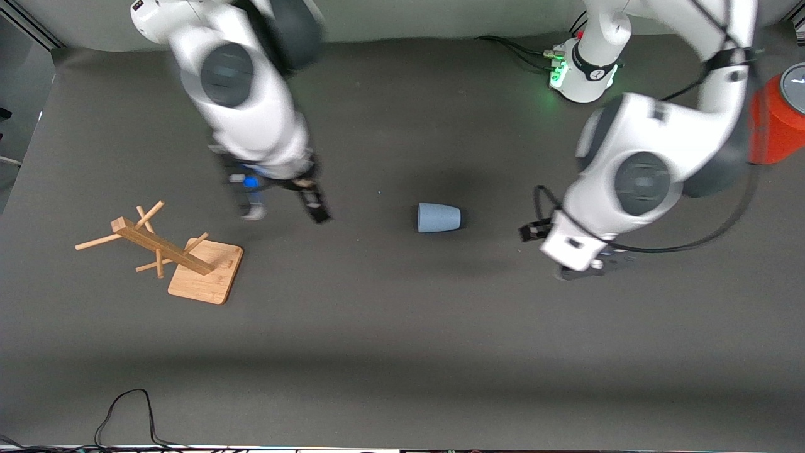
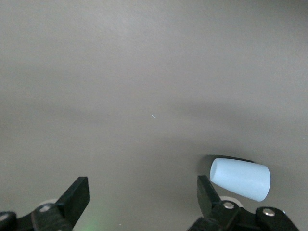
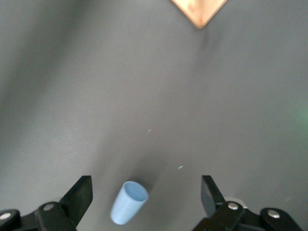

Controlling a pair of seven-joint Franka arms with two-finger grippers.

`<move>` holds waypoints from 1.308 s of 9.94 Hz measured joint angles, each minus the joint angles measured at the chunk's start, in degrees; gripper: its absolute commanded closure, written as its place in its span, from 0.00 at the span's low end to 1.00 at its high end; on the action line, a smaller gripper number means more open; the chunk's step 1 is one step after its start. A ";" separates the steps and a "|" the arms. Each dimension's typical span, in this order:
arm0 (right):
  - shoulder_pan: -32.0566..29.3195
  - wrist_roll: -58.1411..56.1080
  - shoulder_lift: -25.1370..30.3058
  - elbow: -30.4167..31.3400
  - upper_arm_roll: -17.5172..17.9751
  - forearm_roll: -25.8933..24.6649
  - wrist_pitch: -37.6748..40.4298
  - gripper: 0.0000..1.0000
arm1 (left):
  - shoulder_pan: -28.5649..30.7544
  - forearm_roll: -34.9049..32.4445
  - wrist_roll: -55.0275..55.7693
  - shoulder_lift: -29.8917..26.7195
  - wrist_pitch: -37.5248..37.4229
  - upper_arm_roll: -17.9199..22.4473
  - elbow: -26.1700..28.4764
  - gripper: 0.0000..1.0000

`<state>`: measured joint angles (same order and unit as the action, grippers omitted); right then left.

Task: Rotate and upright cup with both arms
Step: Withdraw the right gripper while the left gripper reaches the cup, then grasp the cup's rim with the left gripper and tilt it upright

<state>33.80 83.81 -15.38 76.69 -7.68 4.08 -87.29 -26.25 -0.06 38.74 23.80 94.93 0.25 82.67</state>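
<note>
I will next pinch the cup with my left gripper by the rim of its opening (image 1: 422, 218), to rotate the cup (image 1: 439, 218) upright.
The pale-blue cup (image 1: 439, 218) lies on its side in the middle of the dark table, its mouth toward the right arm's end. My right gripper (image 1: 284, 212) is open and empty over the table between the wooden rack and the cup. In the right wrist view the cup (image 3: 128, 203) shows between the fingers of the right gripper (image 3: 147, 195), well below them. My left gripper (image 1: 563, 251) is open and empty over the table beside the cup, toward the left arm's end. In the left wrist view the cup (image 2: 240, 179) lies just outside one finger of the left gripper (image 2: 143, 195).
A wooden peg rack (image 1: 157, 242) on a square base (image 1: 207, 270) stands toward the right arm's end; a corner of it shows in the right wrist view (image 3: 198, 10). A big orange cylinder (image 1: 777, 119) stands by the left arm's base. Cables (image 1: 126, 415) lie at the nearest table edge.
</note>
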 measured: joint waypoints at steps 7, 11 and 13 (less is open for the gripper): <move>-26.07 -62.24 9.92 4.96 1.50 -1.02 5.02 0.00 | -23.01 -13.16 27.64 18.17 0.99 -0.05 -9.62 0.00; -33.25 -81.02 10.17 6.25 4.28 -2.28 1.68 0.00 | -29.54 -15.72 30.44 25.01 0.77 0.10 -12.30 0.00; -33.20 -81.56 10.29 7.78 4.84 -2.40 -1.04 0.00 | -30.45 -16.28 30.60 26.89 0.19 0.19 -12.62 0.41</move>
<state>0.60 2.25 -5.09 84.47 -2.84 1.68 -88.33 -56.70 -16.34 69.34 50.69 95.12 0.43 70.06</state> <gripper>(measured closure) 0.000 0.013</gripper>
